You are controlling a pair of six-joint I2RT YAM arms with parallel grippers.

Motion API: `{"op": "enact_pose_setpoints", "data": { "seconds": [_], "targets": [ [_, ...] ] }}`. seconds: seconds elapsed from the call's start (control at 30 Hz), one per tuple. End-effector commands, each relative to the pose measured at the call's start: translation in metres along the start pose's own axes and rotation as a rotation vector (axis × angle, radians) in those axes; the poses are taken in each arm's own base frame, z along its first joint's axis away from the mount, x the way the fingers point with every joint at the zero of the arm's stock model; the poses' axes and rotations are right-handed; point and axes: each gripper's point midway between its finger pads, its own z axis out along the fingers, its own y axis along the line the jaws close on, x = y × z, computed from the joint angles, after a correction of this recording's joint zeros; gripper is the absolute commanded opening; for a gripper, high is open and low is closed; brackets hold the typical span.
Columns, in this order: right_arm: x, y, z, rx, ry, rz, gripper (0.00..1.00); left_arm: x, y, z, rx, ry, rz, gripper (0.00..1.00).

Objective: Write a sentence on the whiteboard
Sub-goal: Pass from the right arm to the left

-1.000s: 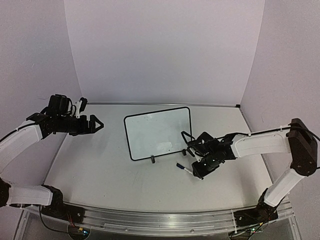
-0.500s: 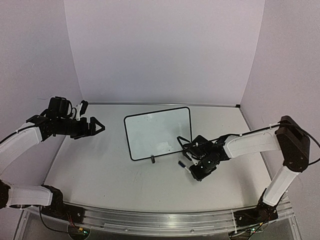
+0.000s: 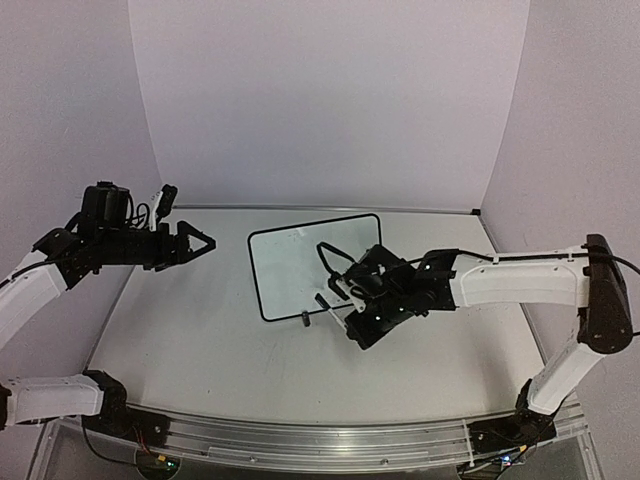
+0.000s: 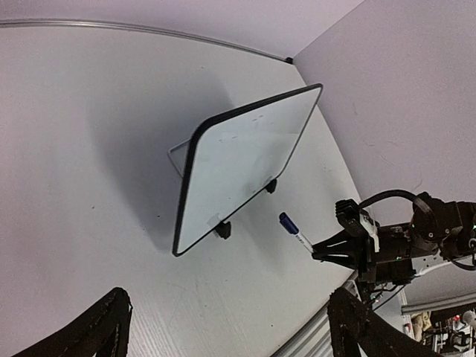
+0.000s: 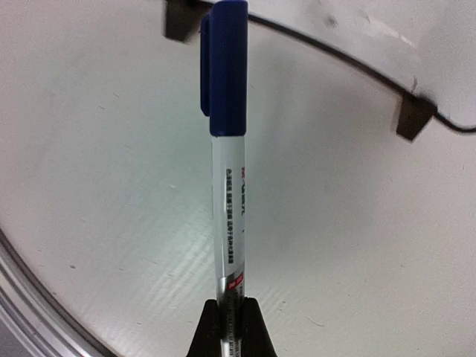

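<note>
The left gripper should next pull the cap off the marker's tip for writing, so it should grab the marker by its blue cap (image 3: 321, 301) (image 4: 288, 223).
The whiteboard (image 3: 310, 265) stands tilted on two small black feet at mid table. Its face is blank apart from faint smudges; no blue sentence shows on it. My right gripper (image 3: 347, 310) is shut on the tail of a slim white marker (image 3: 330, 303) with a blue cap. It holds the marker just off the board's lower right edge, cap on and pointing at the board. In the right wrist view the marker (image 5: 227, 186) runs up from the gripper (image 5: 230, 321) toward the board's edge (image 5: 357, 67). My left gripper (image 3: 205, 243) is open and empty, left of the board.
The left wrist view shows the board (image 4: 242, 167), the marker (image 4: 295, 230) and the right gripper (image 4: 335, 249) from the left, over bare white table (image 4: 89, 163). Purple walls close the back and sides. A metal rail (image 3: 300, 440) runs along the near edge.
My right gripper has carried the marker up and left, from the table in front of the board's lower right corner to the board's lower right edge. My left gripper has shifted slightly right.
</note>
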Motion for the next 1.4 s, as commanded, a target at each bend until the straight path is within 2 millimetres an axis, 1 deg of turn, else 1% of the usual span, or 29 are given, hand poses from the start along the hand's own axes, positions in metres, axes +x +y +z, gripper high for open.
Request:
{"op": "enact_pose_setpoints", "data": {
  "seconds": [0.0, 0.03, 0.1, 0.17, 0.27, 0.3, 0.33, 0.37, 0.4, 0.47, 0.53, 0.6, 0.63, 0.73, 0.87, 0.97, 1.07, 1.17, 1.37],
  "targets": [
    [-0.05, 0.032, -0.045, -0.016, -0.159, -0.044, 0.0, -0.013, -0.046, -0.005, 0.115, -0.022, -0.015, 0.91],
    [-0.064, 0.042, -0.054, -0.032, -0.196, -0.059, 0.0, -0.01, -0.058, 0.0, 0.14, -0.011, -0.008, 0.9],
    [-0.078, 0.055, -0.061, -0.018, -0.237, -0.093, 0.0, -0.006, -0.071, 0.008, 0.171, 0.009, -0.006, 0.89],
    [-0.09, 0.066, -0.068, -0.028, -0.268, -0.112, 0.0, -0.002, -0.079, 0.016, 0.191, 0.029, -0.001, 0.88],
    [-0.104, 0.088, -0.076, -0.043, -0.306, -0.159, 0.0, 0.01, -0.099, 0.032, 0.246, 0.075, 0.015, 0.85],
    [-0.104, 0.089, -0.076, -0.043, -0.307, -0.161, 0.0, 0.012, -0.102, 0.033, 0.252, 0.081, 0.019, 0.85],
    [-0.108, 0.094, -0.078, -0.049, -0.317, -0.172, 0.0, 0.016, -0.108, 0.037, 0.268, 0.093, 0.028, 0.85],
    [-0.108, 0.095, -0.078, -0.05, -0.318, -0.176, 0.0, 0.016, -0.109, 0.038, 0.269, 0.096, 0.028, 0.85],
    [-0.11, 0.1, -0.08, -0.058, -0.327, -0.186, 0.0, 0.02, -0.112, 0.043, 0.275, 0.109, 0.027, 0.84],
    [-0.112, 0.104, -0.083, -0.063, -0.333, -0.194, 0.0, 0.023, -0.115, 0.047, 0.287, 0.119, 0.019, 0.84],
    [-0.112, 0.108, -0.086, -0.063, -0.343, -0.203, 0.0, 0.024, -0.124, 0.049, 0.332, 0.115, 0.006, 0.82],
    [-0.112, 0.109, -0.088, -0.061, -0.349, -0.207, 0.0, 0.023, -0.126, 0.051, 0.347, 0.108, -0.008, 0.79],
    [-0.112, 0.109, -0.089, -0.061, -0.352, -0.208, 0.0, 0.023, -0.126, 0.052, 0.348, 0.106, -0.011, 0.76],
    [-0.112, 0.113, -0.093, -0.067, -0.363, -0.215, 0.0, 0.025, -0.123, 0.06, 0.336, 0.117, -0.034, 0.63],
    [-0.112, 0.116, -0.097, -0.073, -0.372, -0.226, 0.0, 0.027, -0.12, 0.067, 0.326, 0.132, -0.05, 0.56],
    [-0.112, 0.117, -0.099, -0.067, -0.381, -0.23, 0.0, 0.026, -0.12, 0.068, 0.323, 0.133, -0.052, 0.51],
    [-0.113, 0.118, -0.101, -0.07, -0.389, -0.233, 0.0, 0.028, -0.117, 0.072, 0.312, 0.145, -0.058, 0.47],
    [-0.114, 0.118, -0.102, -0.061, -0.394, -0.233, 0.0, 0.03, -0.117, 0.074, 0.317, 0.155, -0.067, 0.39],
    [-0.117, 0.113, -0.106, -0.035, -0.412, -0.225, 0.0, 0.032, -0.117, 0.075, 0.315, 0.162, -0.072, 0.33]
  ]
}}
